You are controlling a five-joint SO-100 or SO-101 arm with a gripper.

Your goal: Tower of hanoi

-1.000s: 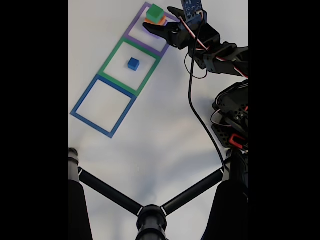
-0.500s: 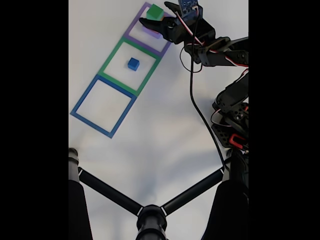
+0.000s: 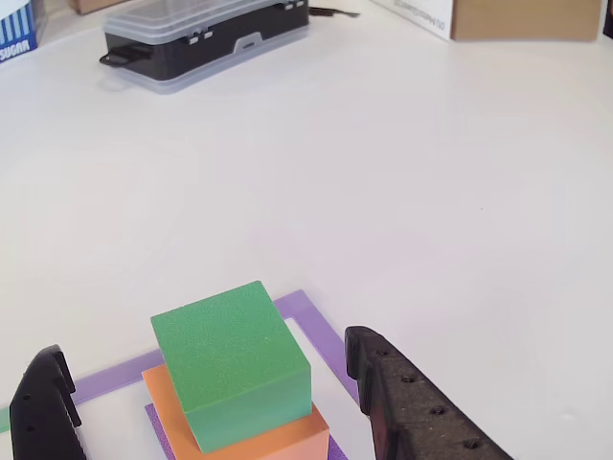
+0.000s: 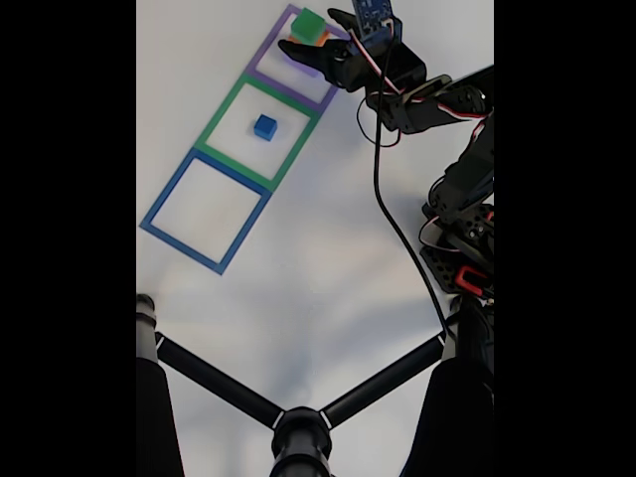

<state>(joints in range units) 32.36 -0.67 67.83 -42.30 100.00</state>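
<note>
I should grab the green cube (image 3: 235, 369) next, holding it by its opposite sides. That will free the orange block (image 3: 259, 439) for the tower's next move.
A green cube (image 3: 235, 369) sits on a wider orange block (image 3: 259, 439), with a purple edge showing beneath. The stack stands inside the purple taped square (image 3: 306, 316). In the fixed view the green cube (image 4: 308, 24) is at the top in the purple square (image 4: 266, 62). A small blue cube (image 4: 264, 126) lies in the green square (image 4: 225, 151). The blue square (image 4: 164, 204) holds nothing. My gripper (image 3: 203, 355) is open, one black finger (image 3: 43, 402) left of the stack and one on the right, neither touching it. The gripper (image 4: 316, 32) reaches in from the right.
A clear-lidded black case (image 3: 206, 38) and a cardboard box (image 3: 517, 19) stand at the table's far edge. The arm's cable (image 4: 383, 189) hangs down to its base (image 4: 462, 248). A black stand's legs (image 4: 298, 422) cross the bottom of the fixed view.
The gripper has barely moved at the stack, and its fingers still flank the green cube. The cubes have not moved.
</note>
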